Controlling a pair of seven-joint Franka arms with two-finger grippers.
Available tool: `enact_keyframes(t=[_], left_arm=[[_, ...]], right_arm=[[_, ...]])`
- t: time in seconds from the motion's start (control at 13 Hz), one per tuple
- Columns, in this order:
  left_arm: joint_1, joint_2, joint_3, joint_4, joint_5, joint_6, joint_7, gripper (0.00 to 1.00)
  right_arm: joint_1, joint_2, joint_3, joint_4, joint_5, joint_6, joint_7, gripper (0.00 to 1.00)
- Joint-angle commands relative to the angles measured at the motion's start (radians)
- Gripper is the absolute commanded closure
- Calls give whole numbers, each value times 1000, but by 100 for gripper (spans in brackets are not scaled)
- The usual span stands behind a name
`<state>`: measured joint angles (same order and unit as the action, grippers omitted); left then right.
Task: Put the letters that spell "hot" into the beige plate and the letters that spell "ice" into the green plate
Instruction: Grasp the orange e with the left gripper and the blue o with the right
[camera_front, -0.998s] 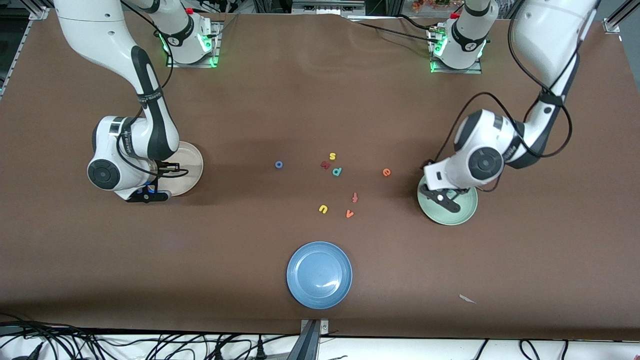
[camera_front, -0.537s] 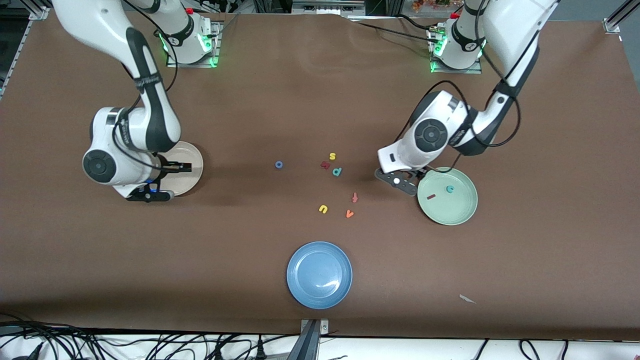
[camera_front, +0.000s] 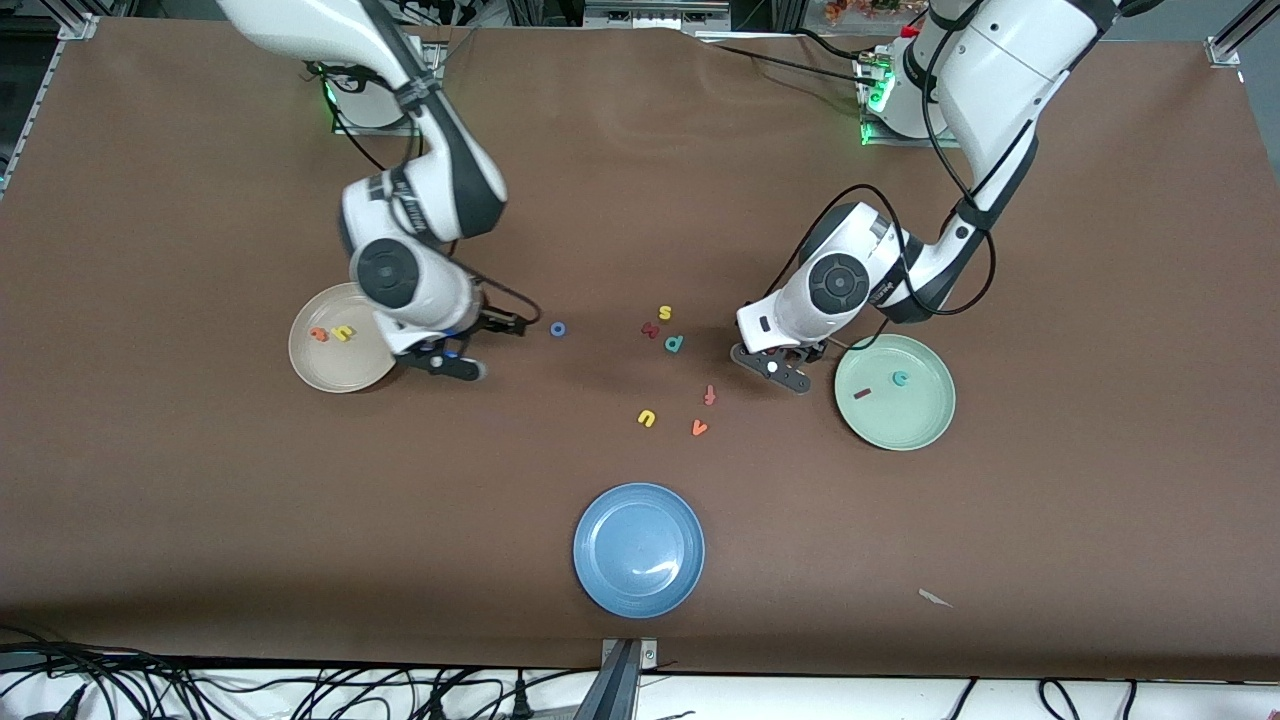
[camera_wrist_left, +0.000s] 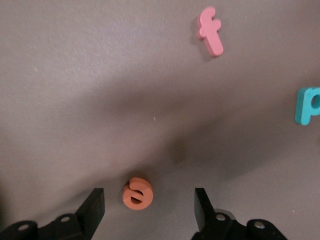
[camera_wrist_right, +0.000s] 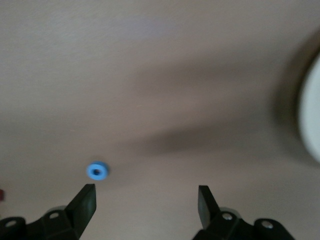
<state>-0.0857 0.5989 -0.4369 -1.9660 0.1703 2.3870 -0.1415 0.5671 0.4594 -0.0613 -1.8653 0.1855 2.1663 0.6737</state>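
The word "hot" in the beige plate still needs the blue "o". My right gripper will next grab the "o" by its round outer rim to finish the word.
The beige plate holds an orange "t" and a yellow "h". My right gripper hangs open between that plate and the blue "o". In the right wrist view the "o" lies just off one fingertip, outside the open jaws. The green plate holds a dark red "i" and a teal "c". My left gripper is low beside it, open, with the orange "e" lying between its fingers. The arm hides the "e" in the front view.
Loose letters lie mid-table: yellow "s", a dark red one, teal "p", orange-red "f", yellow "u", orange "v". A blue plate sits nearer the camera. A paper scrap lies toward the left arm's end.
My right gripper left the beige plate and swung toward the "o", uncovering the "t" and "h". My left gripper moved off the green plate to straddle the "e".
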Motion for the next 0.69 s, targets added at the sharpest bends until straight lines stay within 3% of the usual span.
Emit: enact_keyframes(t=[0.0,0.08,0.23,0.38,0.54,0.61], left_arm=[[-3,-5,4,-28,104,15,-38,33],[0,-1,4,-28,129,15,-64,36],[-6,1,3,-28,141,15,-79,53],[-8,10,3,-27,141,17,-79,61],[-6,12,3,-24,141,17,-87,89],[-6,10,3,-21,141,17,-99,95]], right_arm=[[74,73,-3,12,8,116,131,9],[88,93,-3,14,8,154,154,9],[97,133,-2,12,8,213,159,10],[119,159,-2,12,8,234,173,12],[128,160,-2,11,8,239,188,23],[135,163,-2,9,8,239,188,25]])
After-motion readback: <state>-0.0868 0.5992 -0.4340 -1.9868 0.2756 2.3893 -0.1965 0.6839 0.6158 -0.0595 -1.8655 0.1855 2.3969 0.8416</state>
